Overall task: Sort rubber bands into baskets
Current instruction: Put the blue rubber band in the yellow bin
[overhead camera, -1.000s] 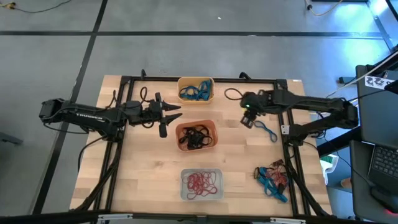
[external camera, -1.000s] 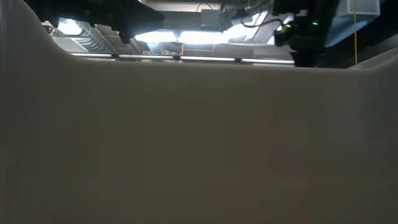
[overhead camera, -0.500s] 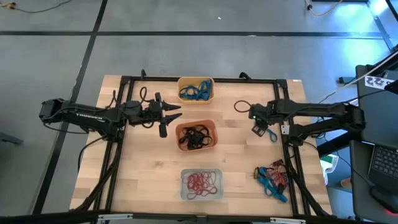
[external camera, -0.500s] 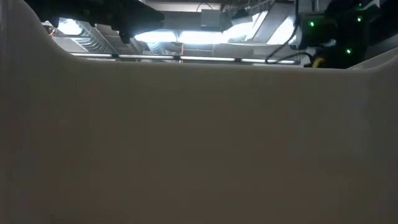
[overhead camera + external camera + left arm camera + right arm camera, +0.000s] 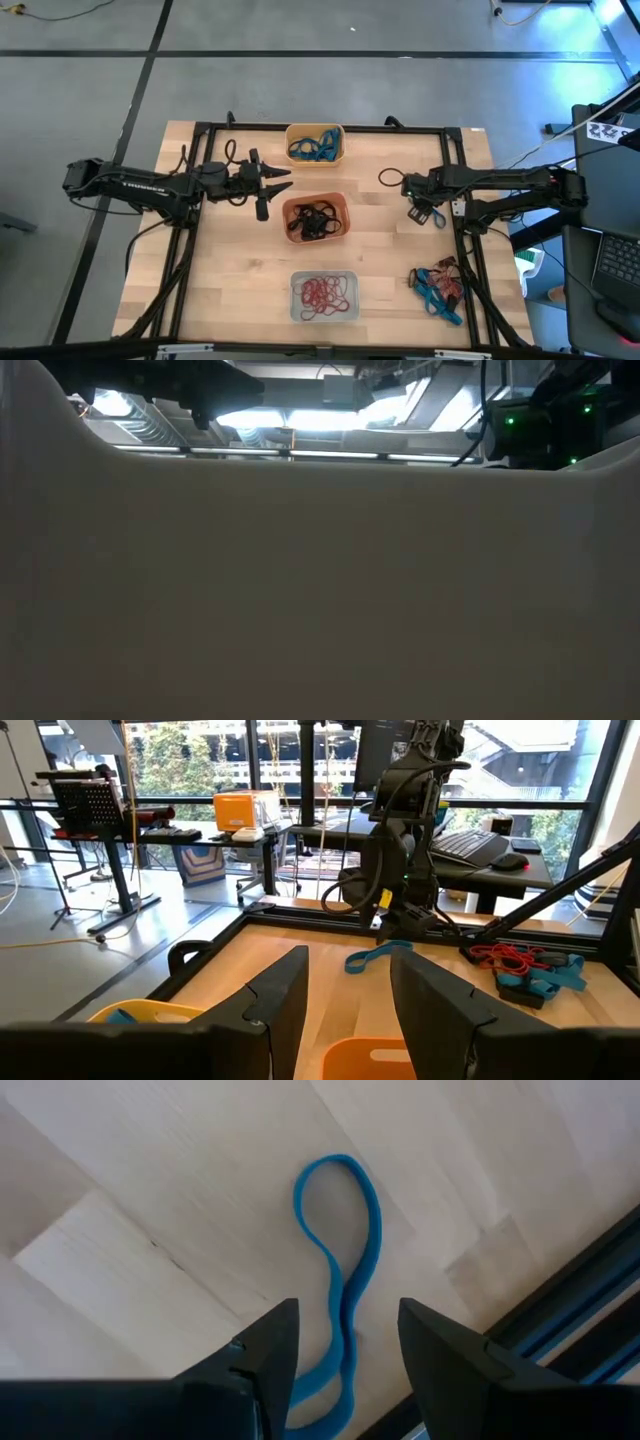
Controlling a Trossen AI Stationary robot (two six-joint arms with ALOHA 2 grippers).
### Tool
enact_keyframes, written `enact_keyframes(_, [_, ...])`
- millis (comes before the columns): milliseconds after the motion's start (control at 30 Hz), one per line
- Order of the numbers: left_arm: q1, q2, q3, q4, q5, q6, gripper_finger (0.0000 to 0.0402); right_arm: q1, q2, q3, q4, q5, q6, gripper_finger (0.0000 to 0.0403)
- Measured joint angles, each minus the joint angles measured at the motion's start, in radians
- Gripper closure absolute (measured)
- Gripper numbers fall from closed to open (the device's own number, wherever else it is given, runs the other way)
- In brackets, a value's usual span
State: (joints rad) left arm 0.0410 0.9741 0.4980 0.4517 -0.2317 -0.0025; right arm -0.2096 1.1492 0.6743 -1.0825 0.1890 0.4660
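My right gripper's fingers are above the blue rubber band's crossing [image 5: 343, 1294], so it must lower before it closes on the blue rubber band.
A lone blue rubber band [image 5: 434, 213] lies flat on the table near the right frame rail. My right gripper [image 5: 420, 210] is open over it, pointing down. In the right wrist view the blue rubber band [image 5: 340, 1270] runs between the two fingers of my right gripper [image 5: 347, 1320]. The yellow-orange basket [image 5: 315, 129] holds blue bands, the red-orange basket [image 5: 344, 215] black ones, the pale basket [image 5: 296, 298] red ones. A mixed pile of bands [image 5: 438, 287] lies at the near right. My left gripper [image 5: 283, 180] is open and empty, left of the red-orange basket.
A black frame rail [image 5: 458, 200] runs along the table's right side, close to the lone band. Black cables [image 5: 388, 176] loop behind my right gripper. In the low view a pale wall [image 5: 320, 590] close to the camera hides nearly everything.
My right gripper has moved toward the table's right edge and a little toward the near edge, ending over the lone blue band. The band has stayed where it was.
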Motion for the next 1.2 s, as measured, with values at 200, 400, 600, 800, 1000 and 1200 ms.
enact_keyframes(200, [0.000,0.000,0.000,0.000,0.000,-0.001,0.0260,0.000,0.010,0.000,0.000,0.000,0.014,0.0231])
enact_keyframes(400, [0.000,0.000,0.000,0.001,0.000,-0.002,0.0260,-0.037,0.101,0.001,0.001,-0.023,0.013,0.0231])
enact_keyframes(600, [0.000,0.000,0.000,0.001,0.000,-0.002,0.0260,-0.095,0.189,0.001,0.013,-0.030,-0.038,0.0231])
enact_keyframes(800, [0.000,0.000,0.000,0.001,0.000,0.001,0.0260,-0.132,0.258,0.001,0.026,-0.047,-0.096,0.0231])
enact_keyframes(1000, [0.000,0.000,0.000,0.001,0.000,0.000,0.0260,-0.138,0.316,0.001,0.060,-0.085,-0.168,0.0231])
enact_keyframes(1200, [0.000,0.000,0.000,0.001,0.000,0.000,0.0260,-0.138,0.360,0.004,0.071,-0.083,-0.187,0.0231])
